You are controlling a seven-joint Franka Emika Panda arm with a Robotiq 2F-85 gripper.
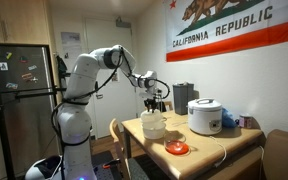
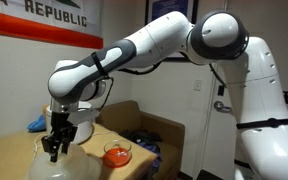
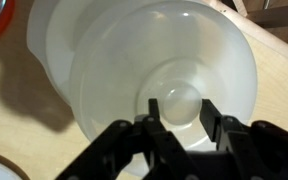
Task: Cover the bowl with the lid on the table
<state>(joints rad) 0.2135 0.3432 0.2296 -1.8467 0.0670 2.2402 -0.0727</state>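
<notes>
The lid's edge is still above the bowl's rim, which peeks out beside it, so I should move the lid about 6 cm across, over the bowl, and lower it about 4 cm before my gripper lets go of it.
The off-white round bowl stands on the wooden table. Its rim shows to the upper left under the translucent white lid. The lid sits over the bowl, shifted a little to one side of it. My gripper is directly above, with its two black fingers closed on either side of the lid's round knob. In both exterior views the gripper points straight down onto the lid over the bowl.
An orange-red dish lies on the table next to the bowl. The big white rice cooker stands further back, with a blue item beside it. A chair is at the table's edge.
</notes>
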